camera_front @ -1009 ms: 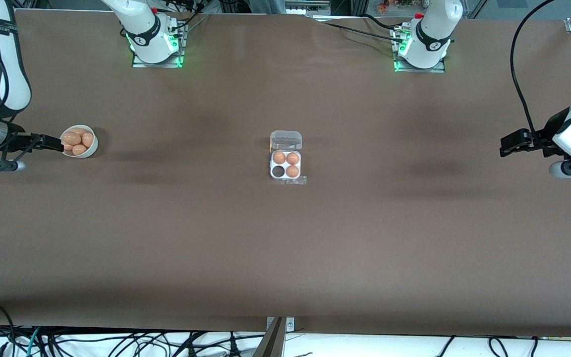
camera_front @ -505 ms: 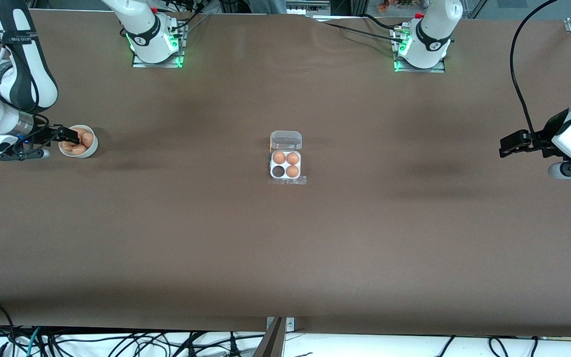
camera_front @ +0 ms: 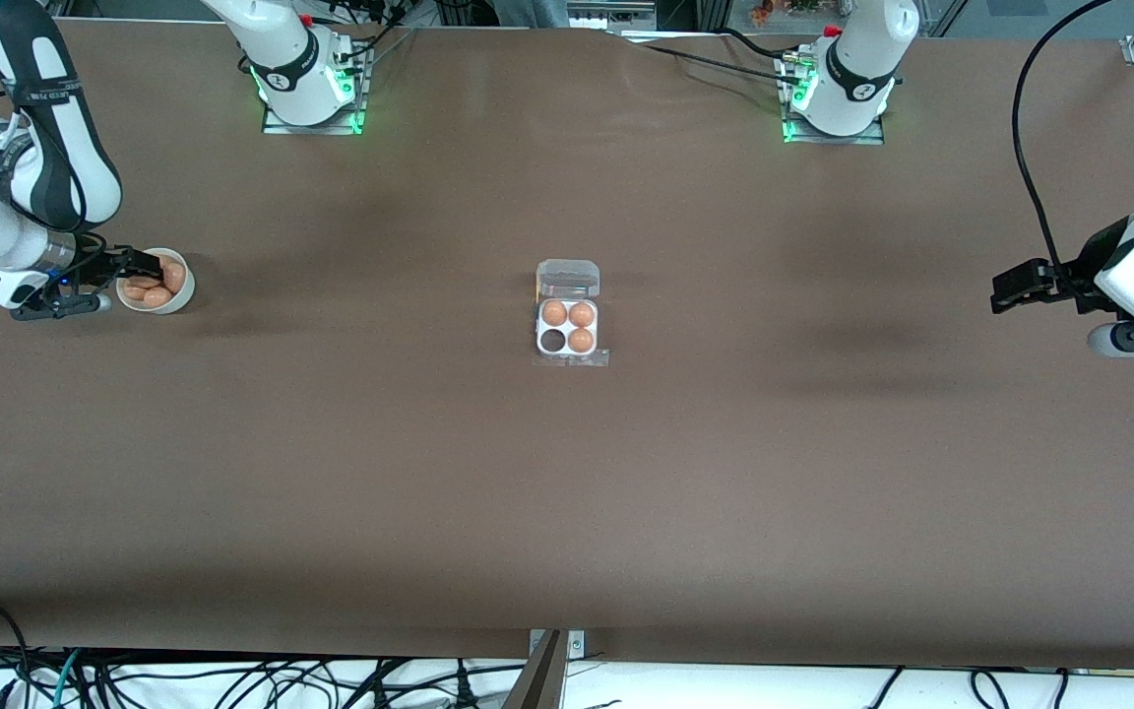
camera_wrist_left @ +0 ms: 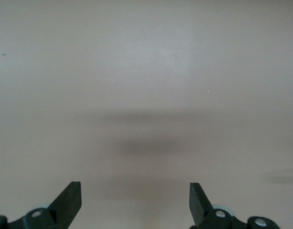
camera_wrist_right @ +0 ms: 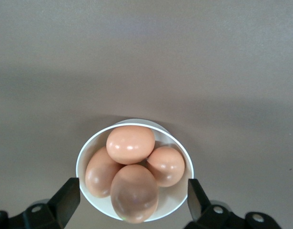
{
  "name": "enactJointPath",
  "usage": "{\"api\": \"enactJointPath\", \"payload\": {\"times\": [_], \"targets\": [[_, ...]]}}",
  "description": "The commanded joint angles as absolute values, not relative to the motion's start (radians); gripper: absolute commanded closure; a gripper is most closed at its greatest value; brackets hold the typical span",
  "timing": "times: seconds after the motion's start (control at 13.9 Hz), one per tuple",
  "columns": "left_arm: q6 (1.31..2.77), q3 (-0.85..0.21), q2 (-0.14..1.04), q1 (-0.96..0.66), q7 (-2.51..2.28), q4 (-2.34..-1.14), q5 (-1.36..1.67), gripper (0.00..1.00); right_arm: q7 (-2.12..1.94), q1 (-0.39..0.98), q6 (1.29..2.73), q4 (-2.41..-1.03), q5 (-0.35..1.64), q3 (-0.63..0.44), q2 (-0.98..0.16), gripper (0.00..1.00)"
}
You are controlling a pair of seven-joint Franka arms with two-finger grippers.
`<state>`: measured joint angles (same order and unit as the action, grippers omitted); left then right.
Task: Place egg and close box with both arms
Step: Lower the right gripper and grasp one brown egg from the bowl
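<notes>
The fingers of my right gripper are beside the egg, over the white bowl's rim [camera_front: 192, 285]. They need to close. Closing now would hold the nearest egg [camera_front: 138, 289].
The box [camera_front: 568, 330] sits at the middle of the table, its clear lid [camera_front: 568, 278] open; three cells hold eggs and one cell [camera_front: 553, 341] is empty. Several tan-orange eggs [camera_wrist_right: 133, 191] lie in a round white bowl [camera_front: 176, 296] at the right arm's end of the table; the bowl's rim also shows in the right wrist view [camera_wrist_right: 186, 160]. My right gripper [camera_front: 139, 266] is open over the bowl, its fingers [camera_wrist_right: 66, 198] either side of the bowl. My left gripper [camera_front: 1010, 288] is open and empty above bare table at the left arm's end, where it waits.
The two green-lit arm bases [camera_front: 311, 94] [camera_front: 835, 98] stand along the table's edge farthest from the front camera. Black cables [camera_front: 1030, 148] hang near the left arm. Brown table top lies between bowl and box.
The right arm has swung in over the bowl and its gripper has settled above the eggs. The left arm has not moved.
</notes>
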<state>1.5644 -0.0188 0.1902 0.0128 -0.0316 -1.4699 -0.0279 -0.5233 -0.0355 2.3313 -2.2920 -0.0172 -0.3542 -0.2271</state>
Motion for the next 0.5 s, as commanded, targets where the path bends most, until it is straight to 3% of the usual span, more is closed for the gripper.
{"api": "enactJointPath", "payload": {"times": [0.0,0.14,0.36,0.43], "targets": [[1.560,-0.025,0.186,0.018,-0.011,-1.473,-0.044,0.00,-0.552,-0.046,2.345,-2.306,-0.005,-0.356,-0.225,0.05],[1.560,-0.025,0.186,0.017,-0.011,-1.473,-0.044,0.00,-0.552,-0.046,2.341,-2.306,-0.005,-0.356,-0.233,0.14],[1.560,-0.025,0.187,0.018,-0.011,-1.473,-0.044,0.00,-0.555,-0.046,2.335,-2.306,-0.005,-0.356,-0.235,0.40],[1.560,-0.025,0.187,0.017,-0.011,-1.473,-0.044,0.00,-0.557,-0.046,2.333,-2.306,-0.003,-0.356,-0.235,0.43]]}}
